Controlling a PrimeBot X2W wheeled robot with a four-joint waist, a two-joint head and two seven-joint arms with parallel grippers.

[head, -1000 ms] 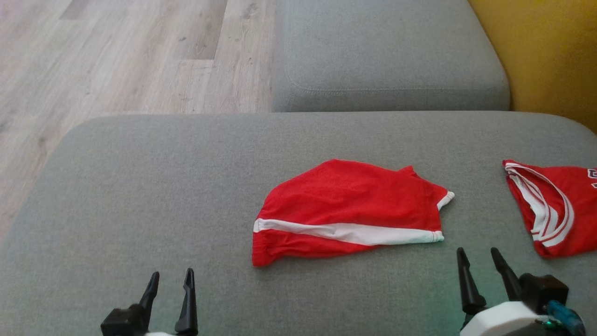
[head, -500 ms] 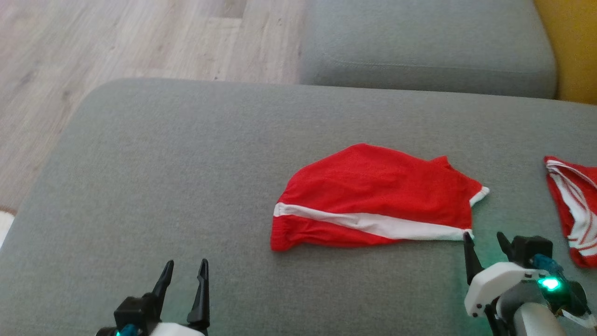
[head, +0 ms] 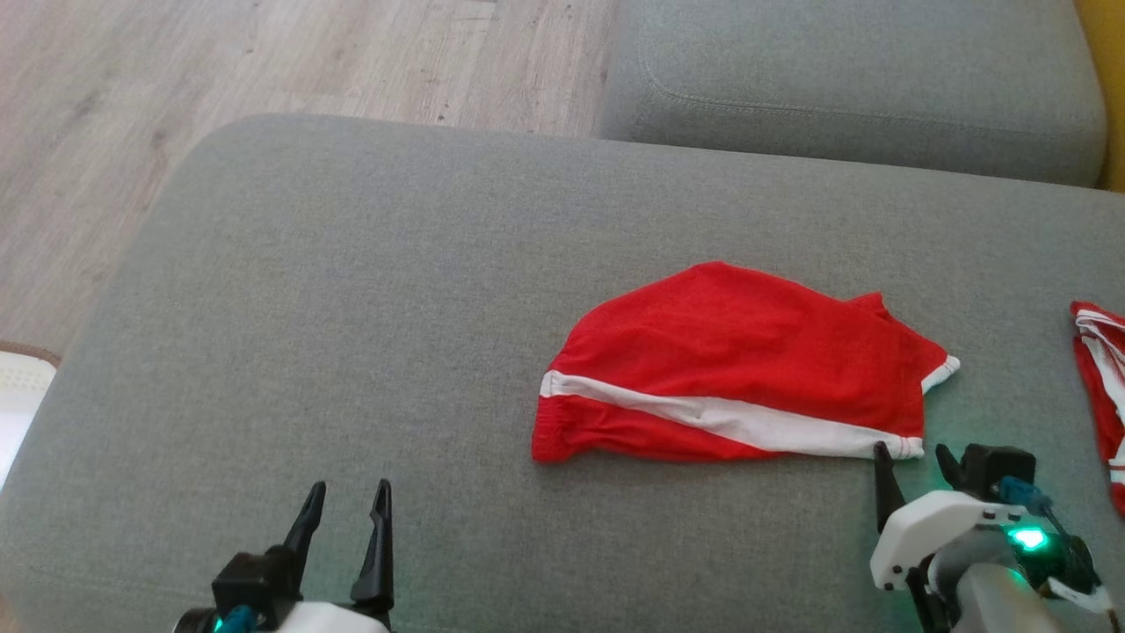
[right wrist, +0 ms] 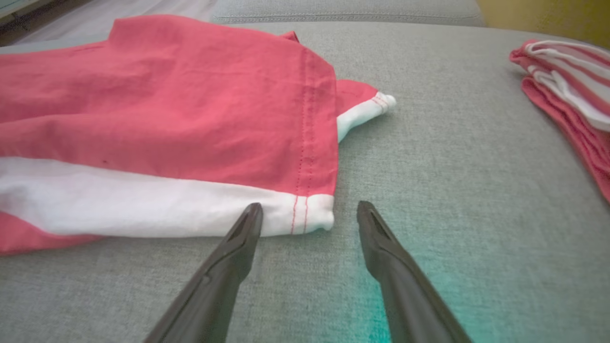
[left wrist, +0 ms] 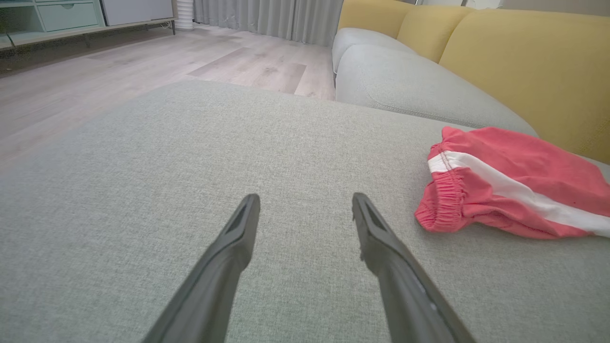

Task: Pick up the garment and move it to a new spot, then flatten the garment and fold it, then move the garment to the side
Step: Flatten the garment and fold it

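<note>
The crumpled red shorts [head: 738,348] need to be flattened, so my left gripper will grab them next by the corner of their elastic waistband [head: 550,441].
The garment [head: 738,369] is a pair of red shorts with a white side stripe, lying crumpled on the grey sofa seat [head: 352,308]. My right gripper [head: 910,457] is open just short of the garment's near right hem corner; in the right wrist view that gripper [right wrist: 307,209] has the white hem corner [right wrist: 312,214] lying between its fingertips. My left gripper [head: 349,492] is open and empty, well to the left of the garment. In the left wrist view that gripper [left wrist: 305,200] faces bare cushion, with the elastic waistband [left wrist: 443,205] off to its right.
A second red and white garment [head: 1103,387] lies folded at the seat's right edge, also in the right wrist view [right wrist: 567,90]. Another grey cushion [head: 844,79] lies beyond, wooden floor [head: 220,79] to the left, and yellow backrests [left wrist: 514,62] behind.
The head camera has turned, shifting the whole picture to the right. My right gripper has come up to the garment's near right hem corner. The garment lies as before.
</note>
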